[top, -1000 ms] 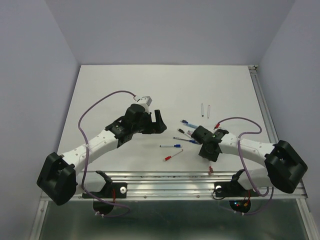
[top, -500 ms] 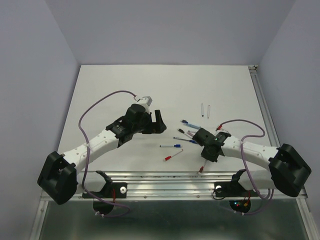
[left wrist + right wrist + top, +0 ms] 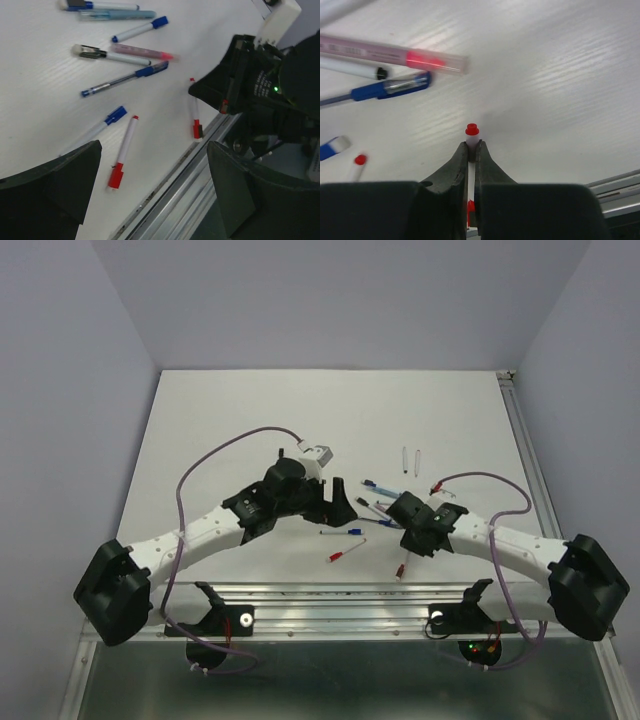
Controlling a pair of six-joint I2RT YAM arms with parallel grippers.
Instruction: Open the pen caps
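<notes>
The held white pen still needs to be opened, so my left gripper grabs it next by its red cap (image 3: 401, 571) (image 3: 197, 130) and leaves the pen's body to my right gripper.
My right gripper (image 3: 472, 144) is shut on a thin white pen (image 3: 472, 138). Its red end plug (image 3: 472, 130) pokes out past the fingertips and its red cap (image 3: 470, 207) sits back between the fingers. From above, the right gripper (image 3: 406, 540) holds this pen (image 3: 400, 568) near the front rail. My left gripper (image 3: 338, 502) hangs open just left of the pens, nothing in it. In the left wrist view its fingers (image 3: 50, 185) frame a loose red-capped pen (image 3: 125, 150), with the held pen (image 3: 194, 107) beyond.
A cluster of blue, black and pink pens (image 3: 375, 502) lies between the two grippers. A blue-capped pen (image 3: 342, 532) and a red-capped pen (image 3: 345, 552) lie in front of it. Two white pens (image 3: 411, 458) lie further back. The metal rail (image 3: 330, 592) runs along the front edge.
The right gripper has closed on the red pen and carried it a little left, off the rail. The left arm has swung right, toward the pens.
</notes>
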